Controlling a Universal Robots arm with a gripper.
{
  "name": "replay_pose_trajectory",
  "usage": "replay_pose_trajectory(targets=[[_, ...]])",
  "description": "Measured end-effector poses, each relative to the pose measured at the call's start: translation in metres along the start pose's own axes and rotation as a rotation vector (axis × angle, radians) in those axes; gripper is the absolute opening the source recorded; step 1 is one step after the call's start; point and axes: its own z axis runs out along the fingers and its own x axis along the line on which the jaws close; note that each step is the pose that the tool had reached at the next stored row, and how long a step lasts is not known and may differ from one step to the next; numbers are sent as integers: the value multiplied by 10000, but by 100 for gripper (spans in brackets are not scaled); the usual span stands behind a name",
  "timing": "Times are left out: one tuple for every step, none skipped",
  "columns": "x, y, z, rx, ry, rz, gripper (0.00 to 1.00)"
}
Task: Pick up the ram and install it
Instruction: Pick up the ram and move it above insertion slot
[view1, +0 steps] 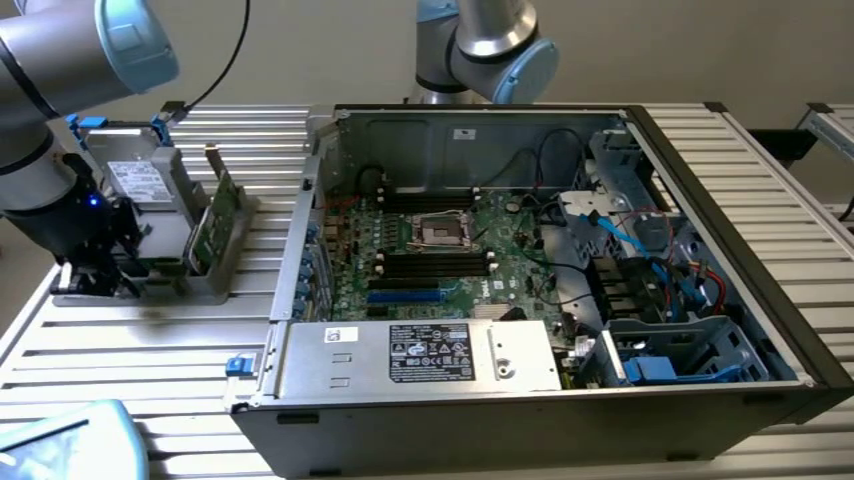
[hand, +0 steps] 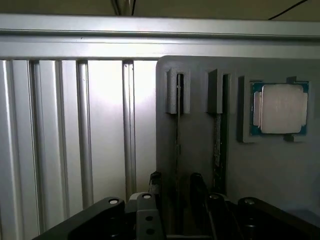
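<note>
My gripper should next take hold of the ram by its bare upper edge (hand: 178, 186), between the grey slotted posts that hold the ends of the ram (hand: 177, 125), and pick it up.
The ram (hand: 177, 125) stands on edge in the slot of a grey holder (hand: 280, 170) nearest the holder's edge, seen as a thin dark line from above. My gripper (hand: 176, 181) hangs over it, open, with one black finger (hand: 155, 182) on each side of the stick and a small gap on both sides. In the exterior view my gripper (view1: 96, 268) is low over the holder (view1: 200, 285) at that view's left. The open computer case (view1: 747, 210) lies to the right, with black memory slots (view1: 427, 265) on its motherboard.
A second board (hand: 218, 150) stands in the neighbouring slot; the taller green card (view1: 214, 215) stands apart, crosswise at the holder's right end in the exterior view. A square silver processor chip (hand: 281, 109) lies in a recess beside it. Another arm's base (view1: 481, 40) rises behind the case. Ribbed aluminium table (view1: 134, 350) surrounds everything.
</note>
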Motion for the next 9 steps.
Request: replay_pose_trajectory(targets=[[0, 0, 1, 3, -56, 38, 37], [0, 1, 0, 1, -101, 74, 37], [0, 1, 0, -4, -139, 99, 37], [-1, 1, 0, -7, -150, 122, 37], [-1, 1, 1, -6, -152, 134, 37], [-1, 1, 2, -4, -153, 134, 37], [0, 1, 1, -5, -153, 134, 37], [0, 1, 1, -5, -153, 140, 37], [0, 1, 1, -11, -153, 157, 37]])
